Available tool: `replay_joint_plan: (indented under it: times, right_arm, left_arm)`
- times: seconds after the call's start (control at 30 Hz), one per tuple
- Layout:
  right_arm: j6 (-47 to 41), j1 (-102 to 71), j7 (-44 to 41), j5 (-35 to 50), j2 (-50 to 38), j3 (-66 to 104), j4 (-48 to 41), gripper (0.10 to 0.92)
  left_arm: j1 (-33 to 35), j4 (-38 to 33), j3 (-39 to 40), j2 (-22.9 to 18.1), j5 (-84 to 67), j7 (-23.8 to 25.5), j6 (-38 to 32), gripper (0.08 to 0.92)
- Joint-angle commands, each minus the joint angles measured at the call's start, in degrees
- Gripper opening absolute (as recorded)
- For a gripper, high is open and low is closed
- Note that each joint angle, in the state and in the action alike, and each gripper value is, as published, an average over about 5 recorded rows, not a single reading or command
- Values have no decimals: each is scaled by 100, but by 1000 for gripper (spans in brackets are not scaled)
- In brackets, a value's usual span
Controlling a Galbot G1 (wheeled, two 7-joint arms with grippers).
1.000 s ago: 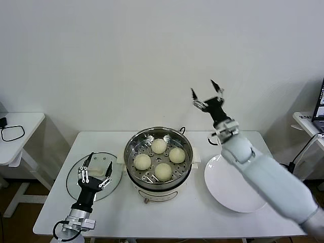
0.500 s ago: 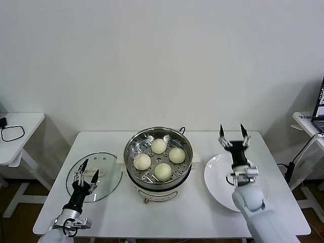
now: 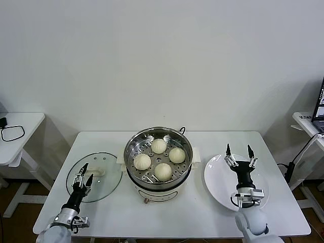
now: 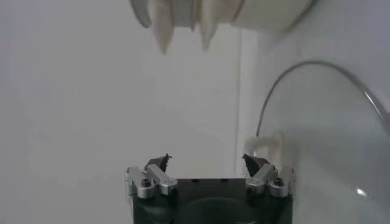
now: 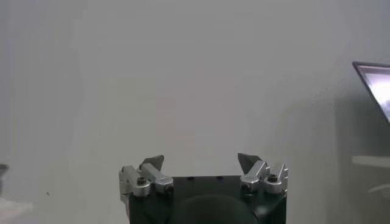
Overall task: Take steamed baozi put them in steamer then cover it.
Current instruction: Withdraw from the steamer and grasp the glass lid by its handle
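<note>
My left gripper grabs the glass cover by its cream handle (image 3: 97,172) next, to cover the steamer full of baozi (image 3: 163,171).
Several cream-white baozi (image 3: 163,171) lie on the perforated tray inside the shiny steel steamer (image 3: 132,145) at the table's middle. The glass cover (image 3: 107,178) with its cream handle (image 3: 97,172) lies flat on the table left of the steamer; its rim (image 4: 317,66) and handle (image 4: 268,143) show in the left wrist view. My left gripper (image 3: 84,170) is open and empty, over the cover's near left edge, just beside the handle. My right gripper (image 3: 239,151) is open and empty, pointing up above the white plate (image 3: 217,178).
The white plate lies right of the steamer, with no bun on it. A small side table (image 3: 15,132) with a black cable stands far left. A laptop (image 3: 319,104) is at the far right edge. The white wall is behind.
My right arm has swung down from high behind the steamer to low over the plate. My left gripper has moved left and down, to just beside the cover's handle.
</note>
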Motion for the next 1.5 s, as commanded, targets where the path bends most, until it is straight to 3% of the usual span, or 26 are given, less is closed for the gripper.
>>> replay_joint_plan:
  times: [0.03, 1.07, 1.17, 1.5]
  right_arm:
    - [53, -341, -65, -114, 175, 241, 35, 823]
    - [129, -488, -148, -354, 360, 417, 1, 823]
    - [129, -489, -147, -373, 374, 418, -2, 823]
    - [129, -485, -146, -409, 381, 419, -4, 823]
  left_arm:
    - [-314, 474, 29, -7, 376, -56, 65, 823]
    - [-1316, 1416, 331, -201, 424, -119, 141, 816]
    - [-1365, 1476, 331, -209, 416, -107, 123, 763]
    - [-1403, 1518, 312, -233, 357, -112, 50, 471]
